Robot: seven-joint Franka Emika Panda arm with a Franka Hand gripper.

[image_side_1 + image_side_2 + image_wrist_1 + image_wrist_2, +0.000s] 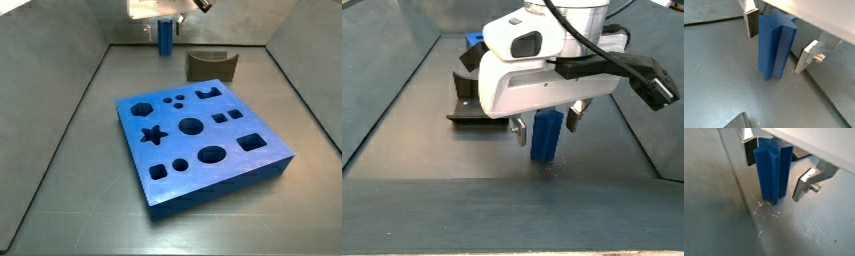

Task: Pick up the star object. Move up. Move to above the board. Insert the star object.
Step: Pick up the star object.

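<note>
I will next use my gripper to grab the blue peg by its upper end, so that the peg can fit into the board's star-shaped hole.
The star object is a tall slim blue peg with a star-shaped top, standing upright on the grey floor. It also shows in the other wrist view and in both side views. My gripper is open and straddles the peg, one silver finger on each side, with a small gap to the peg on both sides. The board is a large blue block with many shaped holes, lying near the middle of the floor, well away from the peg.
A dark olive-brown notched block stands on the floor between the peg and the board. Grey walls enclose the floor; the peg stands close to the far wall. A dark fixture lies behind the gripper, with the board's corner beyond it.
</note>
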